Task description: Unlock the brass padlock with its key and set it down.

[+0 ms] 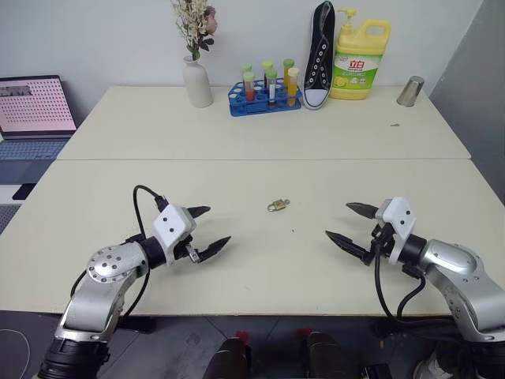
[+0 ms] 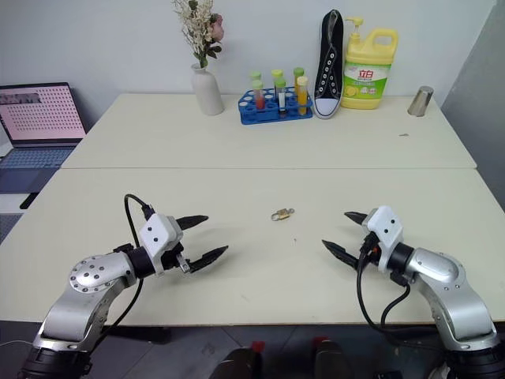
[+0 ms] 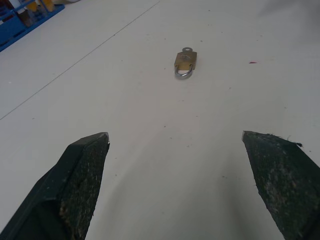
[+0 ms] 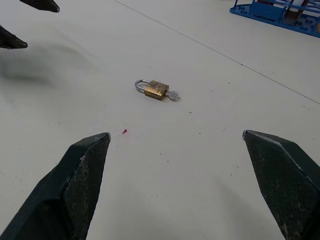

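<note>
My left gripper should grab the padlock by the flat sides of its brass body (image 1: 278,205) next, because the shackle (image 1: 271,208) is a thin curved loop.
The brass padlock (image 1: 277,206) lies flat on the cream table (image 1: 252,268), midway between my two grippers. The key (image 4: 173,95) sticks out of the padlock's bottom end, showing a small silvery round head, while the thin shackle (image 4: 141,85) looks closed. My left gripper (image 1: 218,225) hovers to the left of the padlock, fingers spread wide and empty, pointing toward it. My right gripper (image 1: 338,220) mirrors it from the right, also open and empty. The left wrist view has the padlock (image 3: 185,61) ahead of the left gripper (image 3: 175,134), well beyond the fingertips.
Along the far edge stand a white vase of dried flowers (image 1: 197,81), a blue rack of tubes (image 1: 264,99), an upright black sneaker (image 1: 319,55), a yellow detergent bottle (image 1: 361,59) and a metal cup (image 1: 409,91). A laptop (image 1: 35,106) sits off to the left.
</note>
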Motion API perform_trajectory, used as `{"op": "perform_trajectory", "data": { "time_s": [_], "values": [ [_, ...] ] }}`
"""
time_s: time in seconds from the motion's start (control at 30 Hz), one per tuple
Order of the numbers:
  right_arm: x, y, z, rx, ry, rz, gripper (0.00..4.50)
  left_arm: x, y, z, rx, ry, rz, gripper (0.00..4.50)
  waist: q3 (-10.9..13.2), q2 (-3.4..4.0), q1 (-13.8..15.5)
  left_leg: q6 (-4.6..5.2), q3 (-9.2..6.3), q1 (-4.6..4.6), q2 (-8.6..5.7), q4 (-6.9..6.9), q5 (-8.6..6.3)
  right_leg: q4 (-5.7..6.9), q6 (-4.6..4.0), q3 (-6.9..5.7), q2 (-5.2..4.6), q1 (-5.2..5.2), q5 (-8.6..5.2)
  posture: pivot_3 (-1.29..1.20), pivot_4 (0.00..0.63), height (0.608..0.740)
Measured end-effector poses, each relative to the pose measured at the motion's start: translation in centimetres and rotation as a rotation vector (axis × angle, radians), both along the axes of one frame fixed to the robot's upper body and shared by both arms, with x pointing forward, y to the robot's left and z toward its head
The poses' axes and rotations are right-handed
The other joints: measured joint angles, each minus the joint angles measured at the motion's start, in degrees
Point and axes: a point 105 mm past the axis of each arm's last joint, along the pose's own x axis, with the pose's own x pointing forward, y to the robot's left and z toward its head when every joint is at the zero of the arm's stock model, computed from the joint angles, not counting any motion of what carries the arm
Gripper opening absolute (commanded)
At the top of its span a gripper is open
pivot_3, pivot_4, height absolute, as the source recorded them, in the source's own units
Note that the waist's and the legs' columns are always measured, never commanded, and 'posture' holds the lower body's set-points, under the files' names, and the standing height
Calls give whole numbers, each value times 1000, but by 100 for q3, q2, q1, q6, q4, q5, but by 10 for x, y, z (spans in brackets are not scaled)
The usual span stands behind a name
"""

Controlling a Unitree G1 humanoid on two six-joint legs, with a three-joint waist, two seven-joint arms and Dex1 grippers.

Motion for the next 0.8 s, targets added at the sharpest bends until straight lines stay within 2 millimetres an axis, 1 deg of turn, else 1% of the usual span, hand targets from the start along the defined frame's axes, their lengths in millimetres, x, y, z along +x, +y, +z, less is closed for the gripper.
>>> {"op": "perform_trajectory", "data": {
  "time_s": [0.1,0.23,0.37,0.43,0.5,0.57,0.63,0.67,0.8],
  "values": [
    [3,0,0,2,4,3,4454,-1,-1,-4,-7,20,5,4500,0,-1,6,0,-2,-1,0,0,0,0,0,-3,0,0,0,0,150,740],
    [1,4,-5,1,23,31,4454,2,-3,-6,-7,27,25,4500,0,-1,8,0,-2,-1,0,1,0,0,0,-1,-2,0,0,0,150,740],
    [-1,7,-8,-5,42,45,4454,2,-17,5,-109,67,-40,4500,0,-1,10,-1,-4,-2,0,1,0,0,0,-4,-2,0,0,0,150,740],
    [-2,8,-8,-9,51,46,4454,5,-23,12,-147,66,-65,4500,0,-1,11,-1,-6,-2,-1,2,0,1,0,-5,-2,0,0,0,150,740],
    [-3,10,-8,-18,63,42,4454,10,-28,17,-148,58,-74,4500,0,-1,7,-1,-5,-2,-8,2,0,1,0,-4,-2,0,0,0,150,740],
    [-3,9,-9,-26,81,28,4454,13,-31,15,-133,61,-81,4500,0,-1,0,-1,-3,-1,-9,1,1,1,0,-4,-1,0,0,0,150,740],
    [-3,7,-12,-31,116,1,4454,20,-37,9,-119,72,-86,4500,0,-1,13,-1,-5,-2,-11,3,1,1,0,-4,-1,0,0,0,150,740],
    [-4,8,-13,-31,134,-8,4454,26,-43,7,-114,74,-91,4500,1,-2,21,-1,-6,-4,-13,5,1,1,0,-6,-1,1,0,0,150,740],
    [-10,17,-7,-9,164,1,4454,55,-74,4,-104,68,-132,4500,2,-8,68,-2,-9,-7,-20,12,1,0,0,-11,-2,4,0,0,150,740]
  ]
}}
